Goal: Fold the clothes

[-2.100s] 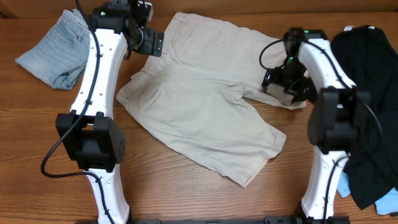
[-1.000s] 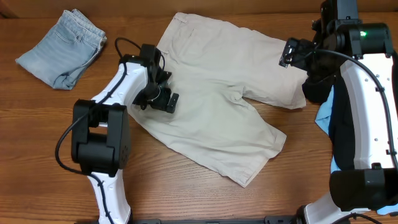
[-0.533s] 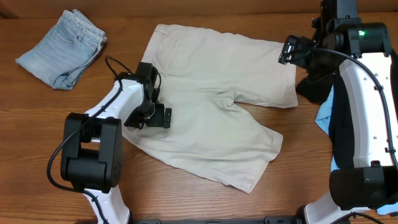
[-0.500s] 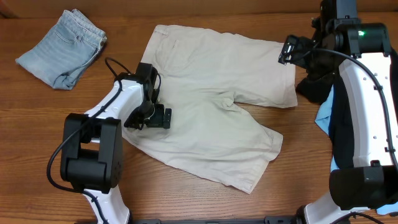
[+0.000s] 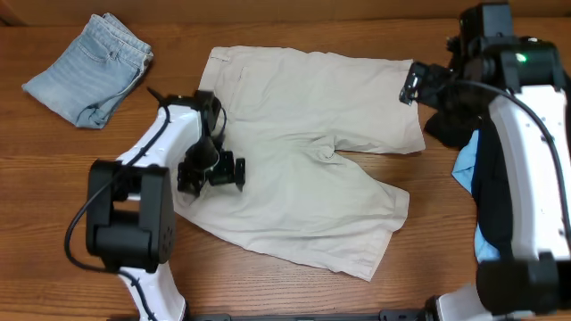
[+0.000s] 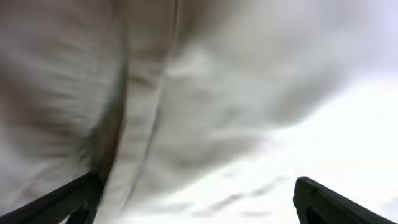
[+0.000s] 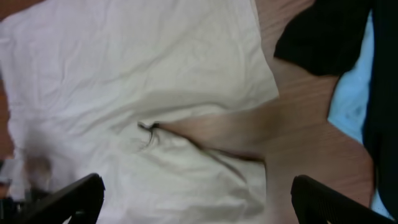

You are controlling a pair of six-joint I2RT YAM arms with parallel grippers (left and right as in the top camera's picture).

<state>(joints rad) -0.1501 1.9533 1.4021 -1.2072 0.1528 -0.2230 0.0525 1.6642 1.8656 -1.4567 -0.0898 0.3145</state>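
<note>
My left gripper grabs the pale beige shorts [image 5: 312, 152] next by the waistband's near corner to fold their near half over the far leg.
The pale beige shorts [image 5: 312, 152] lie spread flat across the middle of the table, waistband to the left and legs to the right. My left gripper [image 5: 212, 171] is open and low over the shorts' left edge. Its wrist view is filled with blurred beige cloth [image 6: 205, 93] between the wide-apart fingers [image 6: 199, 202]. My right gripper [image 5: 412, 85] is open and empty, raised above the far leg's hem. Its wrist view looks down past the fingers [image 7: 199, 199] on the shorts' crotch [image 7: 149, 127].
Folded light-blue denim [image 5: 87, 69] lies at the far left corner. A black garment [image 5: 451, 125] and a light-blue one [image 5: 468, 169] are heaped at the right edge under the right arm, and the black garment also shows in the right wrist view [image 7: 323, 37]. Bare wood [image 5: 268, 285] runs along the front.
The shorts have turned and been pulled flatter, the waistband now more upright at the left. My left gripper slid toward the front along the waistband side. The right arm rose well up.
</note>
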